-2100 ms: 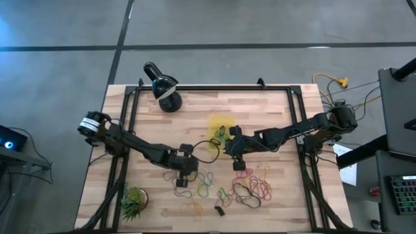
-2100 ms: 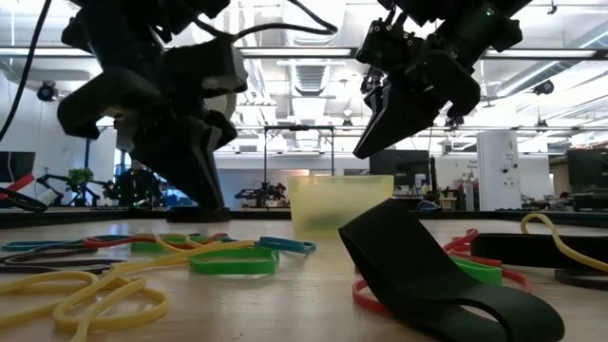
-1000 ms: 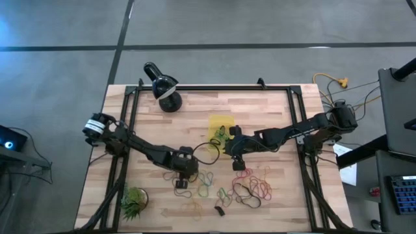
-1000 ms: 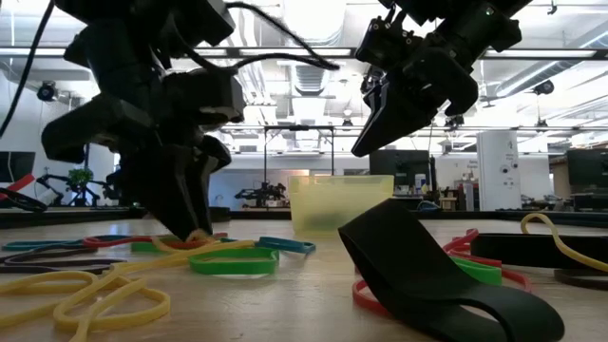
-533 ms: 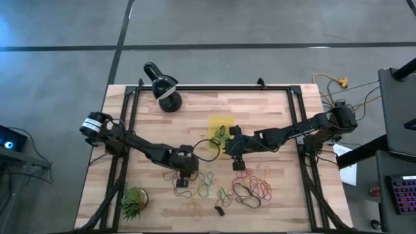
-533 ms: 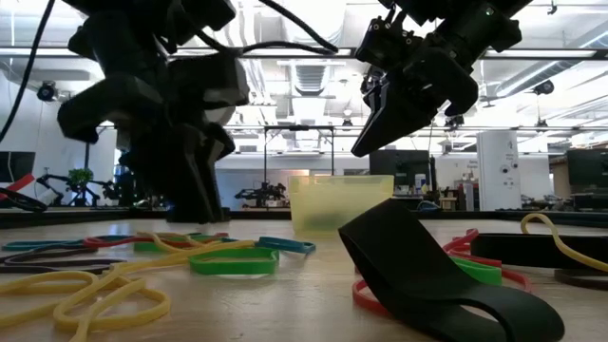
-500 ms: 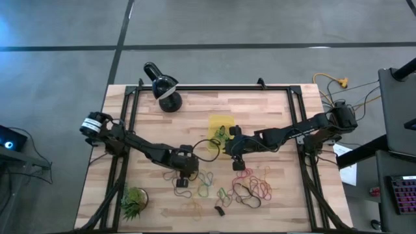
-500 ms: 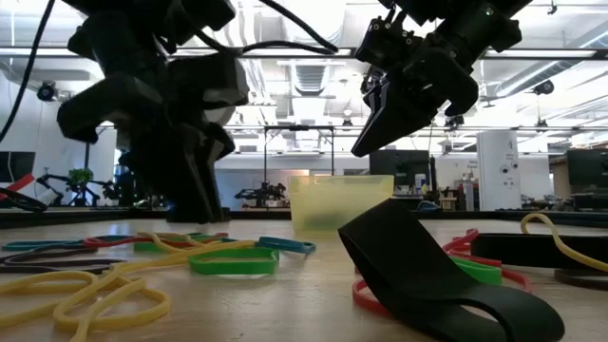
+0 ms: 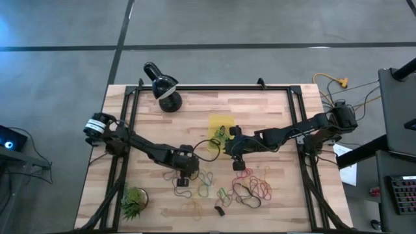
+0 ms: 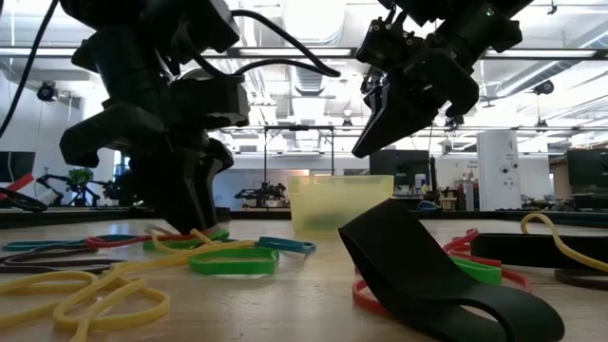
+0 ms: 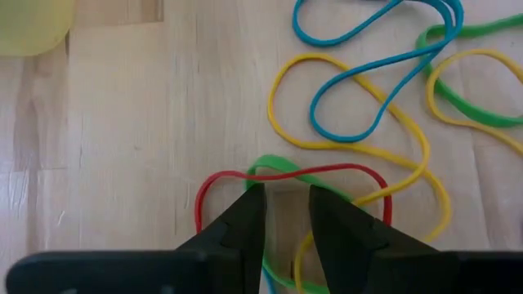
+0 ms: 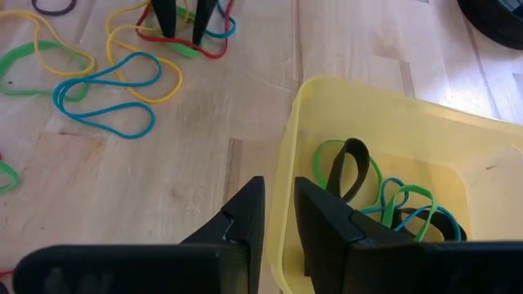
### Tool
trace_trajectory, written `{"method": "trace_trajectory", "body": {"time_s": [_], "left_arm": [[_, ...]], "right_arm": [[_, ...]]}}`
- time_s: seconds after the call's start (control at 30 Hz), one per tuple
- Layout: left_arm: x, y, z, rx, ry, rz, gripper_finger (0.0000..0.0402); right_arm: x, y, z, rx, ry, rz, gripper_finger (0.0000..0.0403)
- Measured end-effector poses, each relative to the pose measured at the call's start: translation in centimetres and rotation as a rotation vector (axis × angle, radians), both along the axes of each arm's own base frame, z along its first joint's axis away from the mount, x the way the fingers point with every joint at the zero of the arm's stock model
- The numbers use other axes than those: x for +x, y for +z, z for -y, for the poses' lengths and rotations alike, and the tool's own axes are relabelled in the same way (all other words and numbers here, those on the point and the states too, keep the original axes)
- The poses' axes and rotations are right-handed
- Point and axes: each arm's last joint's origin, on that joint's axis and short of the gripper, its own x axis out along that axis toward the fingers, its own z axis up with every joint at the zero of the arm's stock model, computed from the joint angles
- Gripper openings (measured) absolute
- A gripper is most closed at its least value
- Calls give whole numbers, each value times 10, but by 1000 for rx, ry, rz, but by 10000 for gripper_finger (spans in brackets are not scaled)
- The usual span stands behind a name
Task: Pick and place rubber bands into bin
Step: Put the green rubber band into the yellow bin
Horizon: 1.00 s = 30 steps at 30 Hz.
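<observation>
My left gripper grabs the green rubber band by a part of its loop (image 11: 274, 161) next, to put it into the yellow bin (image 11: 31, 24).
Loose rubber bands (image 9: 227, 187) in red, green, yellow, blue and black lie on the wooden table near its front. The yellow bin (image 9: 220, 127) stands mid-table with several bands (image 12: 372, 192) inside. My left gripper (image 11: 284, 189) points steeply down at the table, open by a narrow gap. Its fingertips stand where a red band (image 11: 214, 186) and a green band (image 11: 274, 162) cross; I cannot tell whether they touch. My right gripper (image 12: 278, 186) hangs above the bin's rim (image 12: 286, 155), open by a narrow gap, with nothing in it. In the low view it (image 10: 364, 147) is well above the table.
A black domed lamp (image 9: 162, 84) stands at the far left of the table. A small spiky green plant (image 9: 133, 201) sits at the near left corner. A wide black band (image 10: 427, 271) lies close to the low camera. Black frame rails (image 9: 123, 130) run along the table's sides.
</observation>
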Motion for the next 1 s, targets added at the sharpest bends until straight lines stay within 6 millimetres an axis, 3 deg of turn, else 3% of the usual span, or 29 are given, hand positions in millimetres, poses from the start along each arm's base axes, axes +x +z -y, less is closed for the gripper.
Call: {"method": "trace_trajectory", "body": {"time_s": [0.33,1.0], "left_arm": [[-2,15,-1,10,6,48,84],[-3,3,-3,20,16,-16,84]], "right_arm": [[0,0,0,-2,2,0,63],[0,0,0,-1,1,0,63]]}}
